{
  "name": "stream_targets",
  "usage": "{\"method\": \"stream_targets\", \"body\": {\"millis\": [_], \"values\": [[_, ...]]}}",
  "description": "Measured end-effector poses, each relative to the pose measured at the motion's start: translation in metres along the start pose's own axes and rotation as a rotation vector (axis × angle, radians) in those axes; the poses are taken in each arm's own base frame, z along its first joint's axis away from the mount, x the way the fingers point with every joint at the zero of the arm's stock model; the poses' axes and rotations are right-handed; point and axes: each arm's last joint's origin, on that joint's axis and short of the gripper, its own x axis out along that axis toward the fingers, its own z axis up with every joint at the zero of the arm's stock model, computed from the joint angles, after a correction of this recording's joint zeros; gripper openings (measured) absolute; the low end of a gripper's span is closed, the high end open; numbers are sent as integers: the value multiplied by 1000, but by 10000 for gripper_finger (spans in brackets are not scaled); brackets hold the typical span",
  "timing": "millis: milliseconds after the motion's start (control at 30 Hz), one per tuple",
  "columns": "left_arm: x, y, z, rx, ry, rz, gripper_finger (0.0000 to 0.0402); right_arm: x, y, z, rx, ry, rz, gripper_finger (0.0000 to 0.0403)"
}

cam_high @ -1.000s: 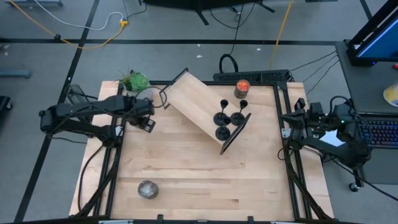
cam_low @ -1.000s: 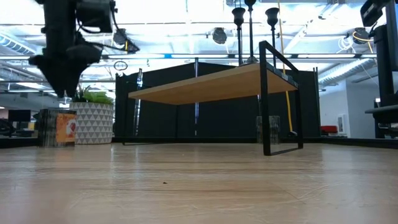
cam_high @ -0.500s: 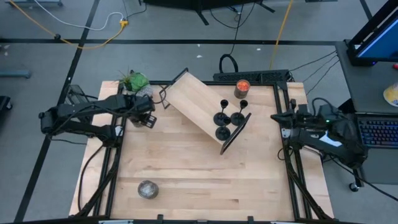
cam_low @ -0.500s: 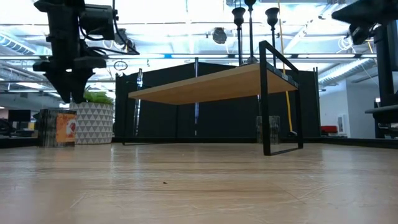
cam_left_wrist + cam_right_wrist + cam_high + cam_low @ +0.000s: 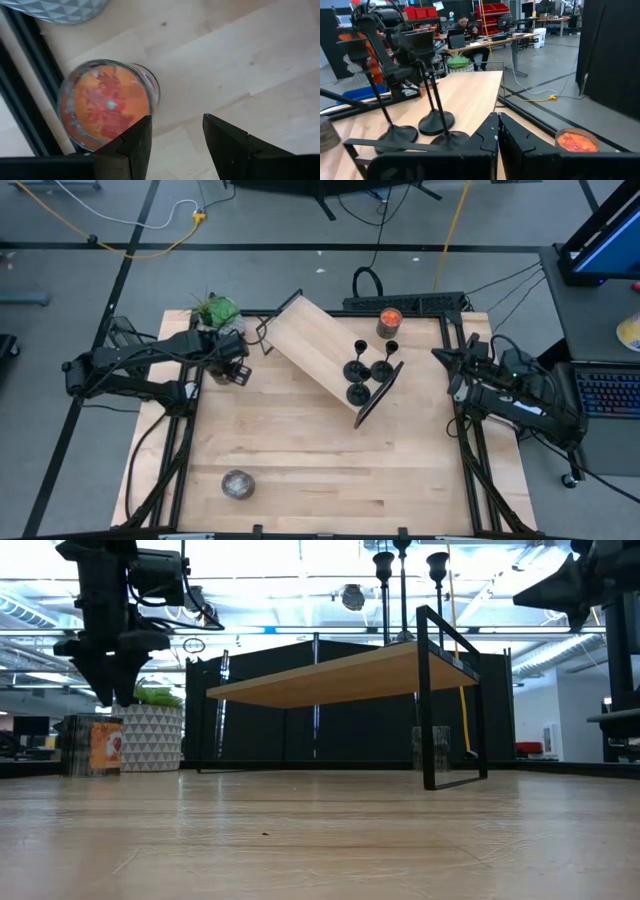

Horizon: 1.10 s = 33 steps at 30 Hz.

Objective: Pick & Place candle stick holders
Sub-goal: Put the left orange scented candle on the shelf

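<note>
My left gripper will grab the candle jar by its rim [image 5: 148,95] next. Then it can place the jar on the wooden shelf.
Three black candle stick holders [image 5: 362,375] stand by their round bases on a tilted wooden shelf [image 5: 310,345] at the table's far middle. In the right wrist view [image 5: 422,125] they show close together, and in the low view [image 5: 383,562] they stand on the shelf top. My right gripper [image 5: 438,356] is shut and empty, high above the table to the right of the shelf, pointing at the holders [image 5: 497,131]. My left gripper [image 5: 235,370] is open and empty at the far left, above a glass jar with an orange candle [image 5: 105,105].
A second orange candle jar [image 5: 388,322] stands behind the shelf. A potted plant [image 5: 215,310] is at the far left corner. A grey-topped jar [image 5: 237,483] sits near the front left. Black frame rails [image 5: 462,420] run along the table's sides.
My right gripper has swung from the table's right edge toward the shelf and the candle stick holders, staying high. My left gripper has turned about and shifted a little toward the far edge, over the jar.
</note>
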Motion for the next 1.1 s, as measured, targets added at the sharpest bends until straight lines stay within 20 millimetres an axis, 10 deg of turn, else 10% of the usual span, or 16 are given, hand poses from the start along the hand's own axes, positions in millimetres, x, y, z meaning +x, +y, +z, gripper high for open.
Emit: {"method": "stream_targets", "body": {"millis": [1100], "values": [[40,13,-11,-27,10,94,180,0,0,1,16,-4,9,0]]}}
